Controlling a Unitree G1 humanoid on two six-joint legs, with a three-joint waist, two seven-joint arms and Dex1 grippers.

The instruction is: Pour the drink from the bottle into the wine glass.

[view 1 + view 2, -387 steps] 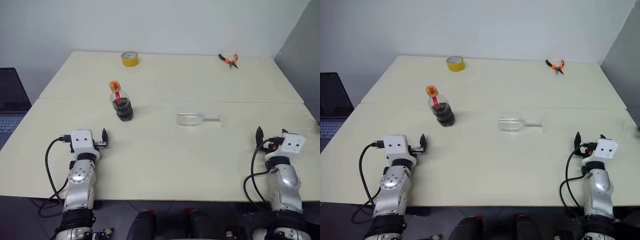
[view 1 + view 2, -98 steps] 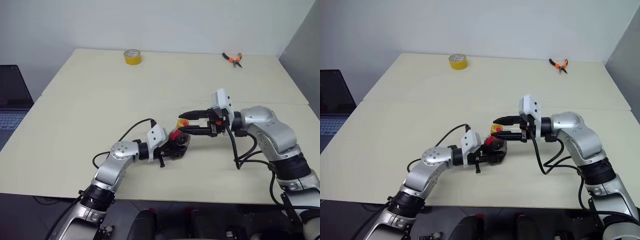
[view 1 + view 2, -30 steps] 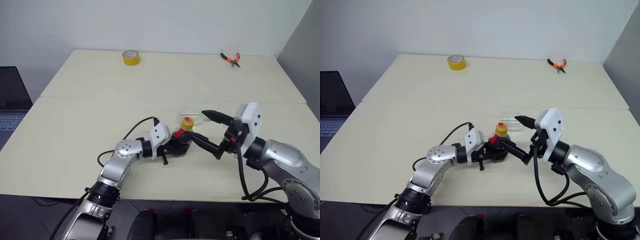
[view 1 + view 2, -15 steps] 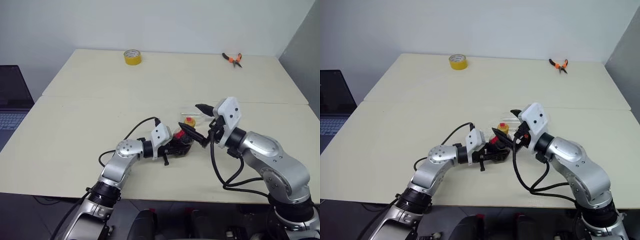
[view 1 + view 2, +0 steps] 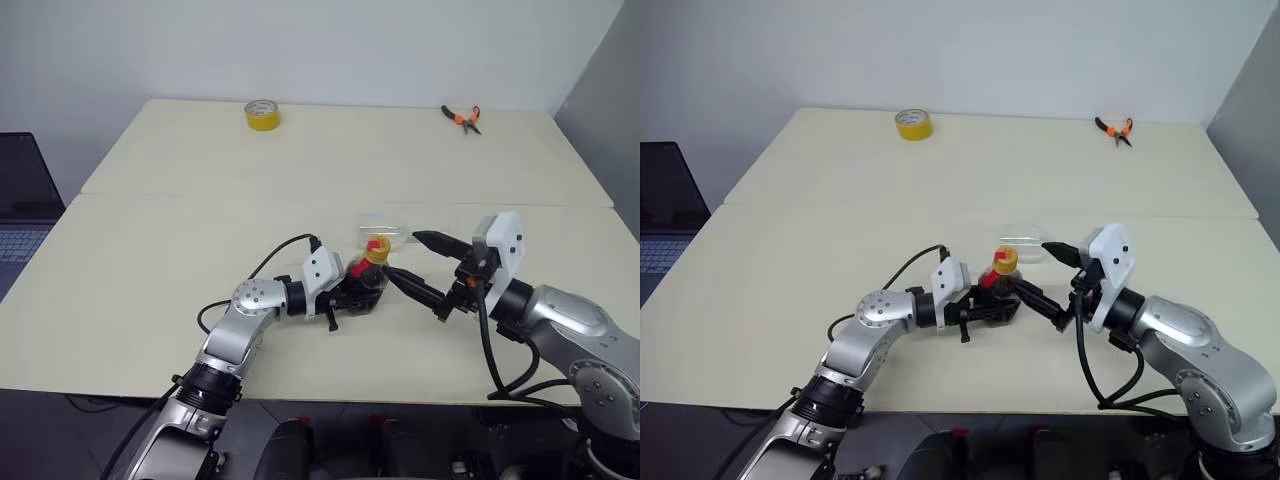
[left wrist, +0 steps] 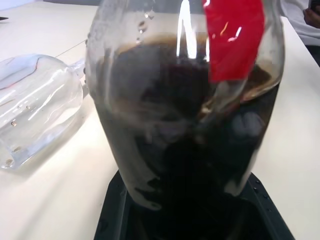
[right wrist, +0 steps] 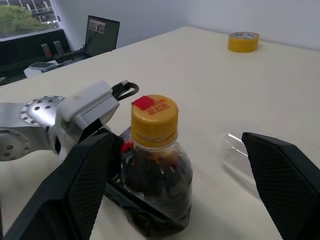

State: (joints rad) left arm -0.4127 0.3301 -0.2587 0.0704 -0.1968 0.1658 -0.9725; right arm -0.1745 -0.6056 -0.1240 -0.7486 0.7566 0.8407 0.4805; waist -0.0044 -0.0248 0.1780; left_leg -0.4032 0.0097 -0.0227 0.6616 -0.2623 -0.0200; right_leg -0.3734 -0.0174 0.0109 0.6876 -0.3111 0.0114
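Note:
My fingers don't reach the cap yet. My right gripper needs to move about 4 cm across toward the bottle and about 1 cm up before it closes on the orange-yellow cap (image 5: 377, 248).
The bottle (image 5: 368, 275) stands upright near the table's front middle, orange-yellow cap (image 7: 154, 117) on and red label on its neck. The dark drink (image 6: 190, 150) fills its lower body. My left gripper (image 5: 350, 298) reaches in from the left and is shut on the bottle's base. My right gripper (image 5: 398, 252) is open just right of the bottle, both fingertips pointing toward the cap and still short of it. The wine glass (image 5: 385, 228) lies on its side right behind the bottle, and the left wrist view has its bowl (image 6: 35, 100) close beside the bottle.
A yellow tape roll (image 5: 260, 114) sits at the table's far left. Orange-handled pliers (image 5: 460, 117) lie at the far right. A laptop (image 5: 20, 200) stands off the table's left edge. A seam crosses the table (image 5: 200, 195) behind the glass.
Half a second ago my right gripper was in close at the bottle's cap; it has drawn back to the right and a little lower, still open. The left gripper and bottle stayed put.

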